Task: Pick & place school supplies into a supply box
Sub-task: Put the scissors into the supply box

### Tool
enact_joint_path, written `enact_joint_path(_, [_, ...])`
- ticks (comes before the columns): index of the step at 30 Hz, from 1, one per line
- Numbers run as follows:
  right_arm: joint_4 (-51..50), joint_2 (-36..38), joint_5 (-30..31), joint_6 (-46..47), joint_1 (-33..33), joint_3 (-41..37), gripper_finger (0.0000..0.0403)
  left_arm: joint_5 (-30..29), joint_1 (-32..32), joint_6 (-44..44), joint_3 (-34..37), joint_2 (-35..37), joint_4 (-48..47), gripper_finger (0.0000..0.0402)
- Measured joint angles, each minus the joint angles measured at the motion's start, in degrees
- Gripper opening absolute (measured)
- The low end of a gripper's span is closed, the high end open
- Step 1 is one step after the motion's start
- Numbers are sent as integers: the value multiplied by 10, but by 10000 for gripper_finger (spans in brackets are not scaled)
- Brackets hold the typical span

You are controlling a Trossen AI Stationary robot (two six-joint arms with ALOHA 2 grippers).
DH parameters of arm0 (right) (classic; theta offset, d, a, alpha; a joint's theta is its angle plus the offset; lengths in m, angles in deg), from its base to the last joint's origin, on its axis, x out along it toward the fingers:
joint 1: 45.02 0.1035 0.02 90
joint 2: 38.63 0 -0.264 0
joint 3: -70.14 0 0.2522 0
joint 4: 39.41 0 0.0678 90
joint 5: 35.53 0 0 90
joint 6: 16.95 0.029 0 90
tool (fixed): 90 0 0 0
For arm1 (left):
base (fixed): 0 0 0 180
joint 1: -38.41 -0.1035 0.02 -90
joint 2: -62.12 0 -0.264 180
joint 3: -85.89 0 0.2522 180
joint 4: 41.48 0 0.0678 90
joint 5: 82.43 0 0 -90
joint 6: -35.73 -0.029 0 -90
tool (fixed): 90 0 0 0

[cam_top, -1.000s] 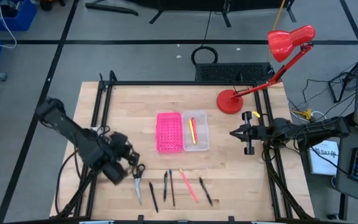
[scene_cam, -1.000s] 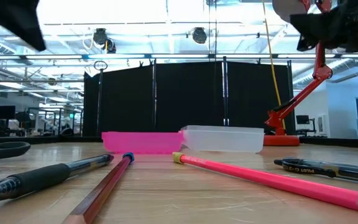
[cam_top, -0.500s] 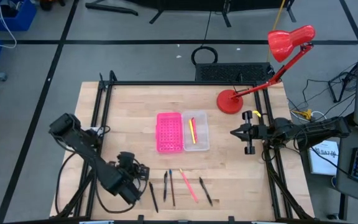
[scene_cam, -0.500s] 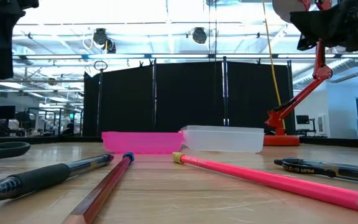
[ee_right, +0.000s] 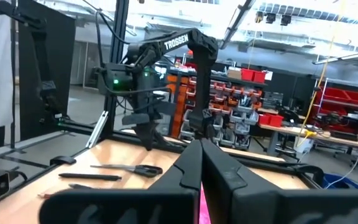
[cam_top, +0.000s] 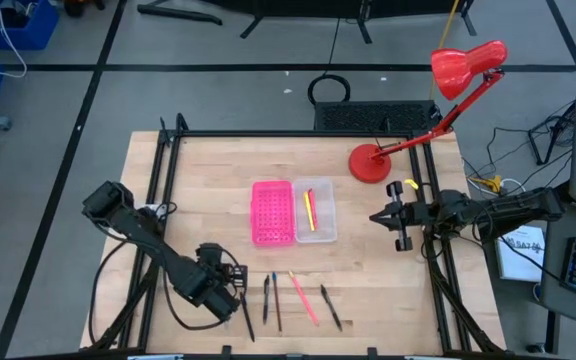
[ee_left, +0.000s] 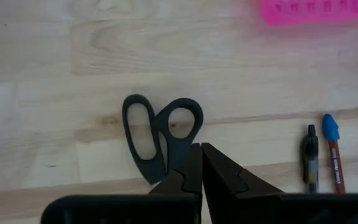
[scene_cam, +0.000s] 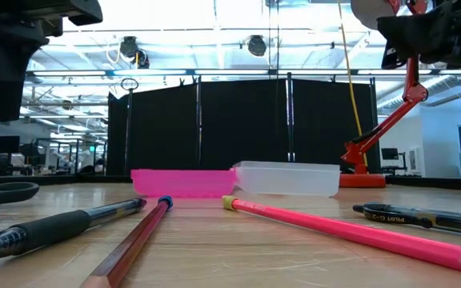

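Note:
I will pack the supply box [cam_top: 314, 210] next, so my left gripper will grab the base of the scissors' handle loops.
The black-handled scissors [ee_left: 160, 130] lie flat on the wood near the table's near-left corner. My left gripper [cam_top: 226, 292] hangs above them, pointing down, fingers shut [ee_left: 201, 148]. The low view shows its body [scene_cam: 22, 48] well above the table, touching nothing. Several pens and pencils lie to the right: a black pen [cam_top: 266, 298], a blue-capped pencil [cam_top: 277, 300], a pink pencil [cam_top: 303, 297] and another black pen [cam_top: 330, 306]. The clear supply box [cam_top: 314, 210] holds a yellow and a pink marker. My right gripper [cam_top: 374, 214] waits shut at the right edge.
A bright pink perforated panel [cam_top: 272, 212] lies against the box's left side. A red desk lamp [cam_top: 370, 163] stands on the far right of the table, its arm reaching beyond the corner. Bare wood lies between the box and the row of pens.
My left arm has swung toward the table's near edge and rightward, coming to hang over the scissors, which it now mostly covers in the high view. The right arm and all the supplies have kept still.

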Motion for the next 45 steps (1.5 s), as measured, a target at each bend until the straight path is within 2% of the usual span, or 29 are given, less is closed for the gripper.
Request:
enact_joint_path(7, [2, 0, 0, -2, 0, 0, 0, 6, -3, -15, 0, -39, -6, 81])
enact_joint_path(13, [3, 0, 1, -5, 0, 0, 0, 126, -24, -10, 1, -79, -12, 154])
enact_joint_path(17, [3, 0, 1, -6, 0, 0, 0, 143, -38, -2, 1, -85, -14, 186])
enact_joint_path(25, [1, 0, 1, -6, 0, 0, 0, 142, -53, -16, 1, -80, -11, 195])
enact_joint_path(28, [2, 0, 1, -6, 0, 0, 0, 113, -53, -14, 1, -81, -10, 195])
enact_joint_path(37, [3, 0, 1, -1, 0, 0, 0, 54, -47, 75, 1, -81, 5, 195])
enact_joint_path(45, [3, 0, 1, -11, 0, 0, 0, 63, -49, 84, 1, -81, 2, 195])
